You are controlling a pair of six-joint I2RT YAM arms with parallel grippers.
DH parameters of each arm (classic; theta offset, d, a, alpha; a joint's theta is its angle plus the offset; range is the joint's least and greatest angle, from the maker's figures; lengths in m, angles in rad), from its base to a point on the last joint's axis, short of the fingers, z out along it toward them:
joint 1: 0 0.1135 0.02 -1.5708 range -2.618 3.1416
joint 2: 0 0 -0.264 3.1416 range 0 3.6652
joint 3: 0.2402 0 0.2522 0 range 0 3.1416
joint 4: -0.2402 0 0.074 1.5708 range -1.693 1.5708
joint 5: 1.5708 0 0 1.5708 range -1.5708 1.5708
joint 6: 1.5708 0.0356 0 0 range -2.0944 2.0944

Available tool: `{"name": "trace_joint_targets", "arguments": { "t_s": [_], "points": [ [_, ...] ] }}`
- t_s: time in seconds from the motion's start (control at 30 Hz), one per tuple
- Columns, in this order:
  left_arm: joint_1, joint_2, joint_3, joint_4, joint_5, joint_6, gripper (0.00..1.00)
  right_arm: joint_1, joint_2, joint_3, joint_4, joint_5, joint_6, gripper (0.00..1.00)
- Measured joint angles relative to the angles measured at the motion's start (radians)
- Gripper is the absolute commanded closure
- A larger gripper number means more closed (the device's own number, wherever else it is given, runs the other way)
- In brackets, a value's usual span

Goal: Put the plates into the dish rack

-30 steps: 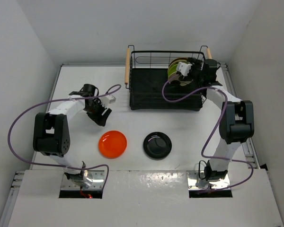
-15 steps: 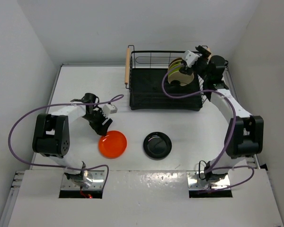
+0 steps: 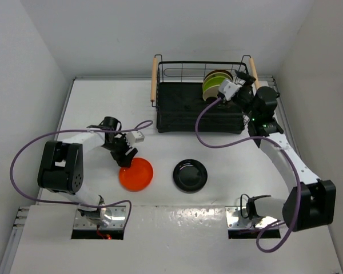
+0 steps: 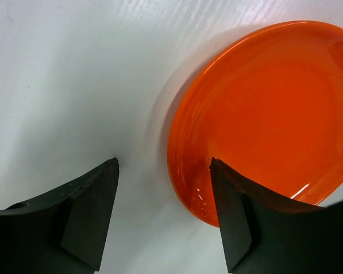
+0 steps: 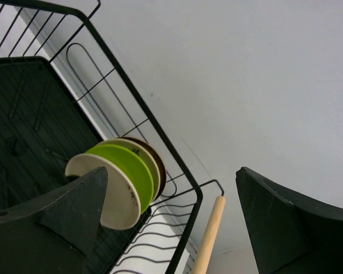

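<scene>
I should next grab the orange plate with my left gripper by its rim edge [image 3: 122,169] [image 4: 175,162] to pick it up, and the rest of the plate stays free for my right gripper.
The orange plate [image 3: 136,174] lies flat on the white table, and it fills the upper right of the left wrist view [image 4: 268,114]. My left gripper [image 3: 124,153] is open and low at the plate's upper-left rim. In its wrist view [image 4: 163,162] one finger is over the rim and the other over bare table. The glossy black plate [image 3: 190,174] lies to the right of the orange one. The dish rack [image 3: 177,108] holds several plates on edge [image 3: 216,84] at its right end, among them beige [image 5: 117,200] and lime green [image 5: 126,165]. My right gripper [image 3: 242,83] is open and empty above the rack's right end.
The rack's wooden handles [image 3: 154,80] run along its short sides; one shows in the right wrist view [image 5: 208,234]. White walls close in the table at the back and on both sides. Purple cables loop beside both arms.
My left gripper has come down and towards the orange plate's rim. My right gripper has drawn back up and to the right from the plates standing in the rack.
</scene>
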Motion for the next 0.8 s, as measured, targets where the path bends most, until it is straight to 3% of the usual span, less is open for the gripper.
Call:
{"name": "trace_joint_targets", "arguments": {
  "t_s": [0.4, 0.5, 0.63, 0.67, 0.73, 0.77, 0.8],
  "points": [
    [-0.05, 0.007, -0.002, -0.04, 0.08, 0.068, 0.29, 0.013, -0.182, -0.118, -0.069, 0.05, -0.027, 0.06],
    [-0.053, 0.023, 0.008, -0.038, 0.075, 0.058, 0.33, 0.013, -0.223, -0.146, -0.077, 0.061, -0.026, 0.06],
    [-0.062, 0.038, 0.017, -0.02, 0.068, 0.034, 0.53, 0.013, -0.254, -0.171, -0.084, 0.067, -0.026, 0.04],
    [-0.064, 0.041, 0.017, -0.012, 0.065, 0.029, 0.68, 0.014, -0.258, -0.176, -0.087, 0.067, -0.026, 0.04],
    [-0.072, 0.048, 0.017, 0.003, 0.062, 0.015, 0.8, 0.014, -0.263, -0.185, -0.091, 0.068, -0.026, 0.03],
    [-0.076, 0.053, 0.017, 0.0, 0.067, 0.007, 0.96, 0.014, -0.266, -0.189, -0.095, 0.068, -0.026, 0.03],
    [-0.078, 0.051, 0.017, -0.007, 0.077, -0.001, 1.0, 0.014, -0.268, -0.192, -0.097, 0.069, -0.026, 0.03]
  ]
}}
